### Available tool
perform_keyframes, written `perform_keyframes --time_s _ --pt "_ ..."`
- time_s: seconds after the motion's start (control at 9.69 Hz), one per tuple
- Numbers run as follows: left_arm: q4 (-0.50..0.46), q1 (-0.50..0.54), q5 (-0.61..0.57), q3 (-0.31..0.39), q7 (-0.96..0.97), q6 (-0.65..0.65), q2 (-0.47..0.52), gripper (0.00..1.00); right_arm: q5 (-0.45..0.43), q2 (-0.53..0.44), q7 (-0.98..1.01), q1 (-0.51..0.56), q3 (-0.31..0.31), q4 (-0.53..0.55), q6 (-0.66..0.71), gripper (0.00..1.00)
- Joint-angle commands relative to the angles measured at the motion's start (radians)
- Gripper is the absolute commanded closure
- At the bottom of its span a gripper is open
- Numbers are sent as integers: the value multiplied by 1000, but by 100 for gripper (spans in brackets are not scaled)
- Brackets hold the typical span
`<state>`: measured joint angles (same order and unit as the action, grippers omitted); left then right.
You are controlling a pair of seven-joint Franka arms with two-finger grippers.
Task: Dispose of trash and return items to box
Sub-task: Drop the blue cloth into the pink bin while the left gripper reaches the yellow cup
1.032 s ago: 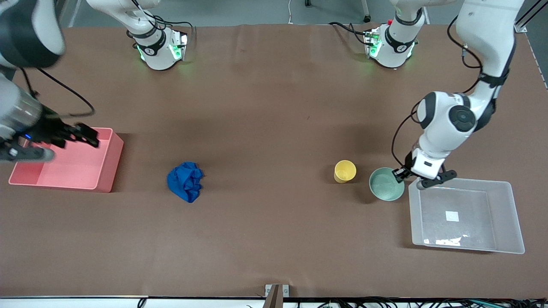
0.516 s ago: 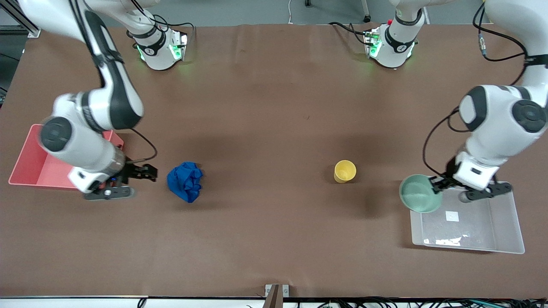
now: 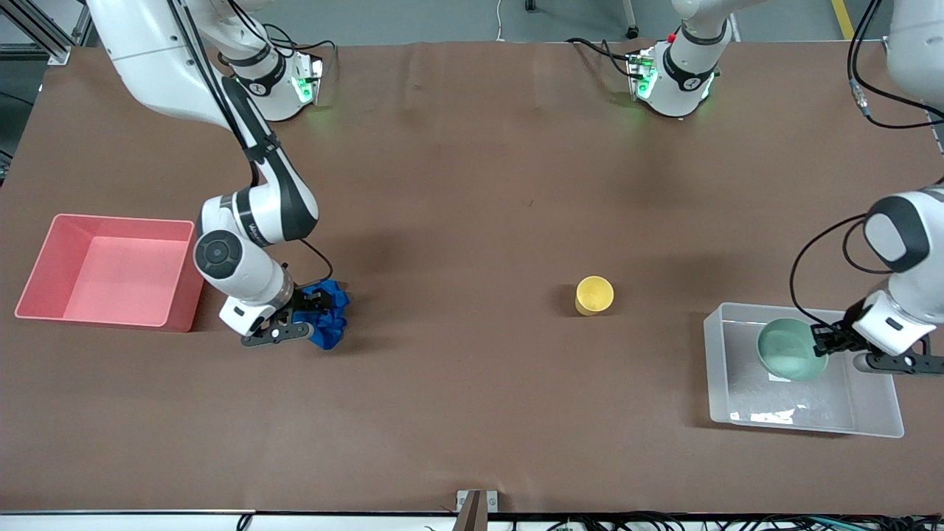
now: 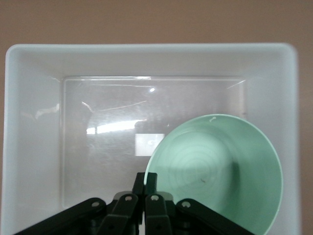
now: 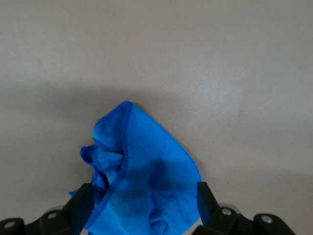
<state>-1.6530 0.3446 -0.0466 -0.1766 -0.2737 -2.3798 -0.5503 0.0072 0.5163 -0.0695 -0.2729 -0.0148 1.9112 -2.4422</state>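
Observation:
My right gripper is to grab the blue wad by its bunched middle (image 3: 329, 315) next, to dispose of the trash in the pink bin.
The blue wad of cloth (image 3: 332, 313) lies on the table near the pink bin. My right gripper (image 3: 313, 310) is down at it, open, with one finger on each side of the wad (image 5: 146, 176); one fingertip (image 5: 82, 205) shows beside the cloth. My left gripper (image 3: 817, 341) is shut on the rim of the mint-green bowl (image 3: 788, 350) and holds it over the floor of the clear box (image 3: 877, 420). In the left wrist view the bowl (image 4: 220, 171) partly covers the white label (image 4: 146, 144). The yellow cup (image 3: 594, 294) stands upright on the table between wad and box.
The pink bin (image 3: 44, 251) sits at the right arm's end of the table, close beside the right arm's wrist. The clear box's rim (image 4: 146, 49) surrounds the bowl. Brown table cloth lies between cup and wad.
My right gripper swung from over the pink bin down to the blue wad. My left gripper lifted the bowl off the table and carried it over the clear box.

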Motion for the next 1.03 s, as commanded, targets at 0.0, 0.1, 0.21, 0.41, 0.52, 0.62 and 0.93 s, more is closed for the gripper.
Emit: perform_keyframes --time_s 0.0,0.1,0.21,0.41,0.52,0.62,0.93 --pt "56 -3 4 -6 -25 2 -95 100 -1 -2 -10 -9 -4 28 -23 11" --pt "56 1 13 -7 -24 -4 -120 100 -1 8 -10 -20 -4 29 -20 21" --pt "56 1 16 -7 -15 -5 -141 100 0 14 -10 -22 -4 31 -18 36" --pt "56 -4 16 -7 -13 -5 -166 99 -1 19 -10 -22 -4 32 -8 87" --pt "58 -4 16 -7 -13 -5 -183 99 0 18 -10 -22 -4 32 -5 96" --pt "67 -6 17 -9 -13 -5 -194 96 0 16 -10 -22 -4 32 -4 98" --pt "70 -9 16 -14 -12 -5 -189 55 -1 -76 -7 38 -11 29 105 98"
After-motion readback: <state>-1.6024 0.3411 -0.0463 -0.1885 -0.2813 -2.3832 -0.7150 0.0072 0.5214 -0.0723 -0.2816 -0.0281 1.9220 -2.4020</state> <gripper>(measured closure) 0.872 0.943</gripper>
